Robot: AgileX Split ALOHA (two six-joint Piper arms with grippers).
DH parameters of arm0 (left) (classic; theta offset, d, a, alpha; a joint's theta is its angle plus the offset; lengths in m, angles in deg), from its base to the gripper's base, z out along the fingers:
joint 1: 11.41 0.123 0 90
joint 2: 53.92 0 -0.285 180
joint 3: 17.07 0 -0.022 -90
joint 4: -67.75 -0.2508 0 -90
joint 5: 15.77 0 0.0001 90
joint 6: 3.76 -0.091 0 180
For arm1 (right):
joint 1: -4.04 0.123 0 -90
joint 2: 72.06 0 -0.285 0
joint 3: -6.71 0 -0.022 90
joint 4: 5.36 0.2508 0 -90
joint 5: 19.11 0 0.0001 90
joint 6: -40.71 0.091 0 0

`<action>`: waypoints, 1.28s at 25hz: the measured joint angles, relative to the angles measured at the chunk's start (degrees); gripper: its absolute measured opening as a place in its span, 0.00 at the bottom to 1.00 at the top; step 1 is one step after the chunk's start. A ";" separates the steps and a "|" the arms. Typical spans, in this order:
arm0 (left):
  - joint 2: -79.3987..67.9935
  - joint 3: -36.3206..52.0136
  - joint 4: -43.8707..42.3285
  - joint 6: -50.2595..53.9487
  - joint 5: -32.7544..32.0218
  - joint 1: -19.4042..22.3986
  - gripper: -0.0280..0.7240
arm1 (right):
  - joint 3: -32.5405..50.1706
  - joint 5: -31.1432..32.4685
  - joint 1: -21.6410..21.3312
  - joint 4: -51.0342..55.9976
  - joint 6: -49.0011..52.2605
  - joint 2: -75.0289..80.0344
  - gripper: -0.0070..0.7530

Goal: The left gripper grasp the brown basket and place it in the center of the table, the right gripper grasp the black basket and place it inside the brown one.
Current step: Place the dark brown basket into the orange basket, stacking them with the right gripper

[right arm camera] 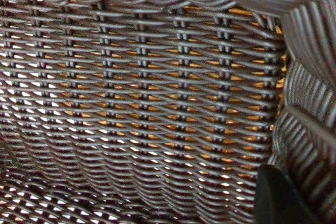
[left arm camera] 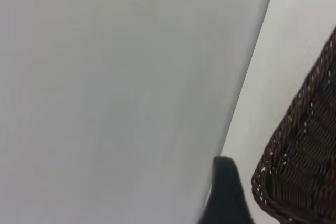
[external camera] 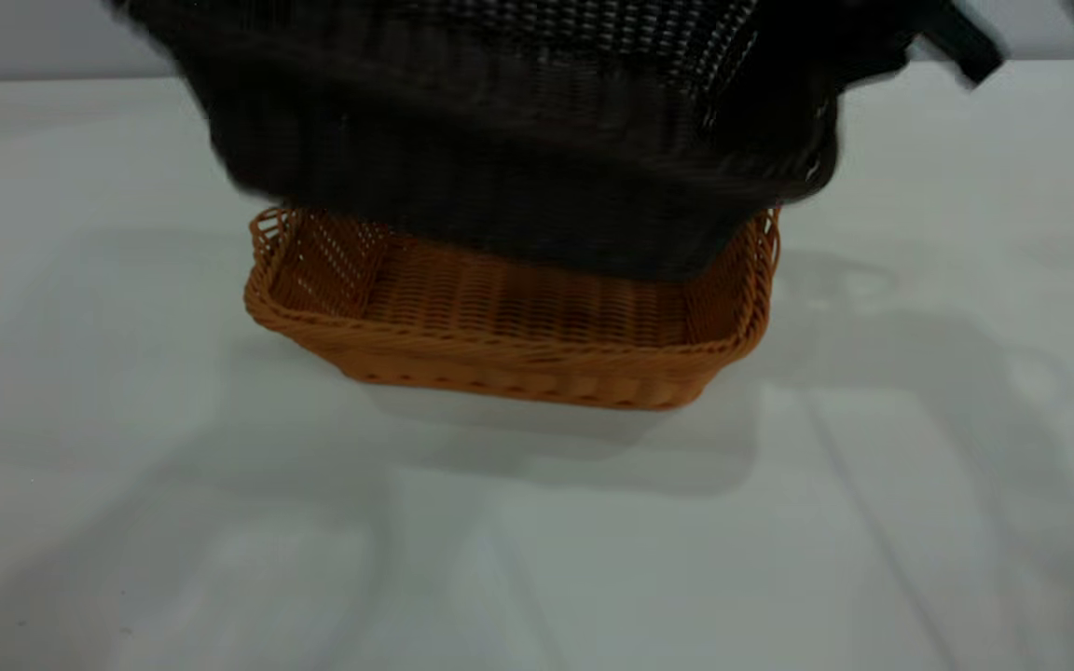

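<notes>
I should keep holding the black basket with my right gripper and lower it about 7 cm first, then let go, because the black basket is hanging tilted above the brown basket's rim.
The brown basket stands on the table near its middle. The black basket hangs tilted just above it and hides its far rim; I cannot tell whether they touch. My right gripper holds the black basket at its right end, blurred. In the right wrist view the dark weave fills the picture, one dark finger lies against it, and orange from the brown basket shows through. In the left wrist view one dark finger hovers over bare table, beside a corner of the black basket.
The pale table stretches wide around the baskets to the front, left and right. Its far edge meets a grey wall at the back. Arm shadows fall across the front of the table.
</notes>
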 joint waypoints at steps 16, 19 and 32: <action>0.84 0.00 -0.12 3.49 -6.00 0.00 0.67 | -0.11 -8.67 0.16 -1.81 0.81 7.78 0.12; 0.84 0.00 -0.16 3.55 -6.14 0.00 0.67 | -0.28 -8.68 0.16 -4.38 0.86 7.78 0.12; 3.73 0.00 -0.40 3.55 -7.26 0.00 0.67 | -5.18 -2.00 0.16 -11.26 1.23 7.78 0.42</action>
